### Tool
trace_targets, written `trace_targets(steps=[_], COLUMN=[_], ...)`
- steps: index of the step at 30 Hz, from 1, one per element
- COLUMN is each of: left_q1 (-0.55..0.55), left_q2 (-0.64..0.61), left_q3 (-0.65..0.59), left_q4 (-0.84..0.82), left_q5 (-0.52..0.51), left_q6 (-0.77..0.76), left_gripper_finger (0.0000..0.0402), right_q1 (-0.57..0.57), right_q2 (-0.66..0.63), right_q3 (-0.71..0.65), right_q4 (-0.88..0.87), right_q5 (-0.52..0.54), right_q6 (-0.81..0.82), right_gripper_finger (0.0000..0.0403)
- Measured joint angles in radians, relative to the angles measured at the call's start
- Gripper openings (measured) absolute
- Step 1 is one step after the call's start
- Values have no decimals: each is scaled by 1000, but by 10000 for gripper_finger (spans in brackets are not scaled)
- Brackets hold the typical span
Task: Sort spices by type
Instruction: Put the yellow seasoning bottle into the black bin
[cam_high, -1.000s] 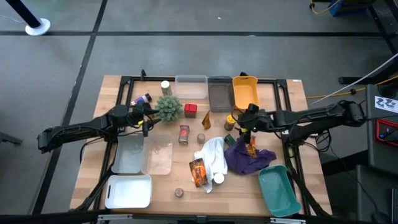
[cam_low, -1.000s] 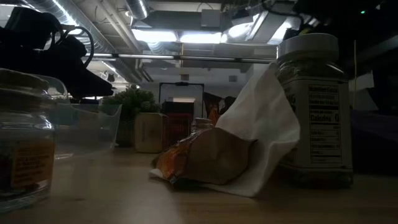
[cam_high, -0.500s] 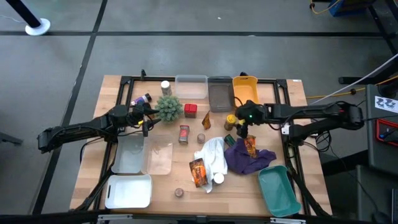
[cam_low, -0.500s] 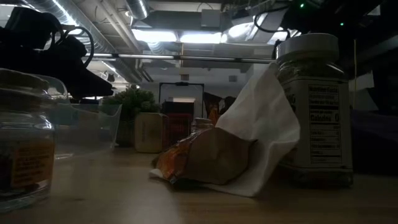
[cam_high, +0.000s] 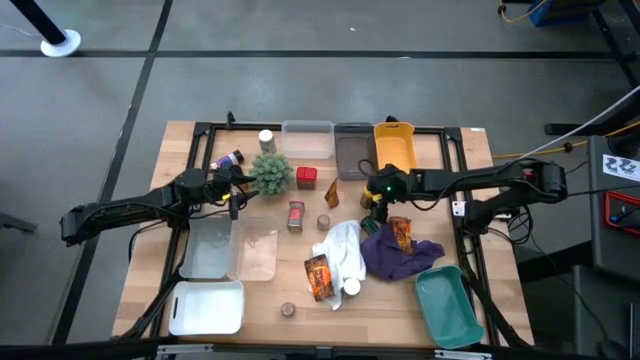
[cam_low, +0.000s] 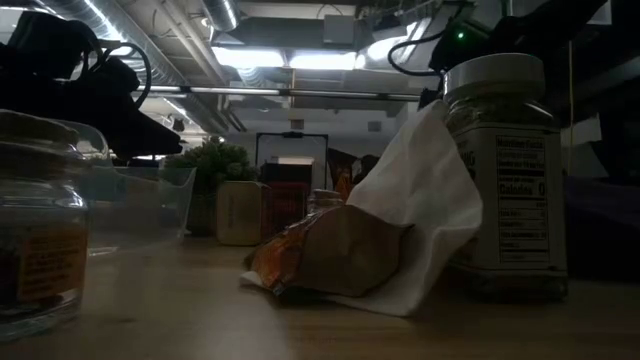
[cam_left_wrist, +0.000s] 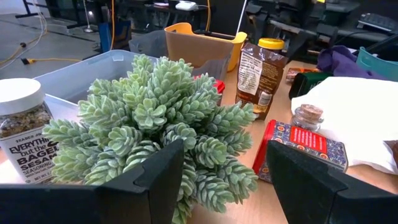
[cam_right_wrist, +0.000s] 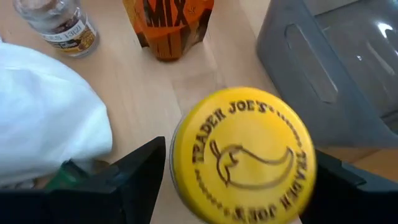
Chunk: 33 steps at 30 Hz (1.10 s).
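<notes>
My right gripper's fingers are on either side of the yellow cap, so my right gripper closes on the yellow cap next.
My right gripper (cam_high: 377, 192) hangs open over a yellow-capped brown spice jar (cam_right_wrist: 242, 152) standing upright on the table. Its fingers stand on either side of the cap, and I see no touch. An orange MIX packet (cam_right_wrist: 168, 25) and a small cork-topped jar (cam_right_wrist: 59, 22) stand beyond. My left gripper (cam_left_wrist: 224, 186) waits open at the table's left, facing the spiky green plant (cam_left_wrist: 161, 124). A white-capped jar (cam_left_wrist: 25, 124), a red tin (cam_left_wrist: 305, 146), orange-red foil packets (cam_high: 318, 276) and a second small cork-topped jar (cam_high: 288, 309) are scattered around.
Clear (cam_high: 308, 139), grey (cam_high: 353, 150) and yellow (cam_high: 394, 147) bins line the far edge. A teal bin (cam_high: 447, 303) sits near right, a white tray (cam_high: 208, 306) near left, clear trays (cam_high: 257, 252) beside it. White (cam_high: 345, 250) and purple (cam_high: 415, 257) cloths lie mid-table.
My right gripper has moved toward the table's left edge and down, tipping further downward, and now hangs over the yellow-capped jar. Its fingers have stayed open. The spices have not moved.
</notes>
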Motion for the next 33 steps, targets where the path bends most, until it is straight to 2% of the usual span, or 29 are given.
trace_targets(steps=[6,13,22,26,33], left_q1=[0,0,0,0,0], left_q2=[0,0,0,0,0], left_q3=[0,0,0,0,0], left_q4=[0,0,0,0,0], left_q5=[0,0,0,0,0], left_q6=[0,0,0,0,0], left_gripper_finger=[219,219,219,219,219], right_q1=[0,0,0,0,0], right_q2=[21,20,19,20,19], right_q3=[0,0,5,68,276], right_q4=[8,11,4,-55,-225], right_q5=[0,0,-61,-73,-32], right_q6=[-1,-2,-29,-58,-155], right_gripper_finger=[285,218,224,229,222])
